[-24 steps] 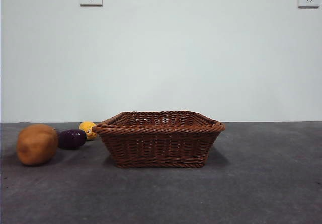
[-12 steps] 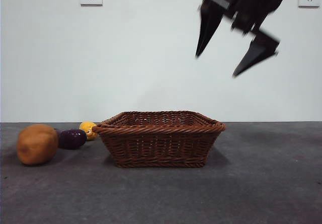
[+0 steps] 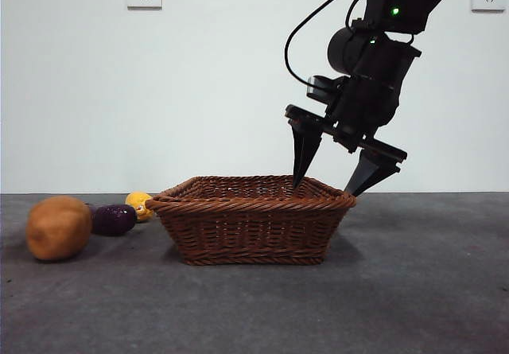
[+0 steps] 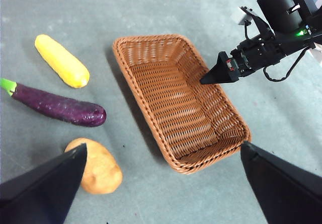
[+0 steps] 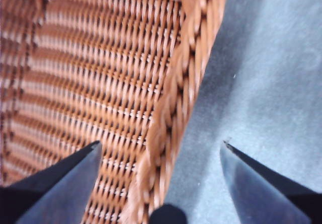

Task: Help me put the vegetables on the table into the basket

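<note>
I need to hold the basket (image 3: pixel 250 235) for the vegetables, so next I should grab the wicker basket with my right gripper by its braided rim (image 3: pixel 332 195).
The brown wicker basket (image 3: pixel 250 235) stands mid-table with nothing in it (image 4: pixel 176 98). To its left lie the vegetables: a tan potato (image 3: pixel 58 227) (image 4: pixel 100 166), a dark purple eggplant (image 3: pixel 114 219) (image 4: pixel 55 105) and a yellow one (image 3: pixel 139 204) (image 4: pixel 61 61). My right gripper (image 3: pixel 324 188) is open and straddles the basket's right rim (image 5: pixel 176 98), one jaw inside and one outside, holding nothing. High above the table, my left gripper (image 4: pixel 163 145) is open and holds nothing, and its view looks down on the basket and vegetables.
The dark grey table (image 3: pixel 413 290) stretches bare to the right of and in front of the basket. A white wall with two sockets stands behind. The right arm (image 3: pixel 374 60) comes down from the top right.
The right arm came into view from the top right and dropped until its open jaws straddle the basket's right rim. The vegetables and basket have not moved.
</note>
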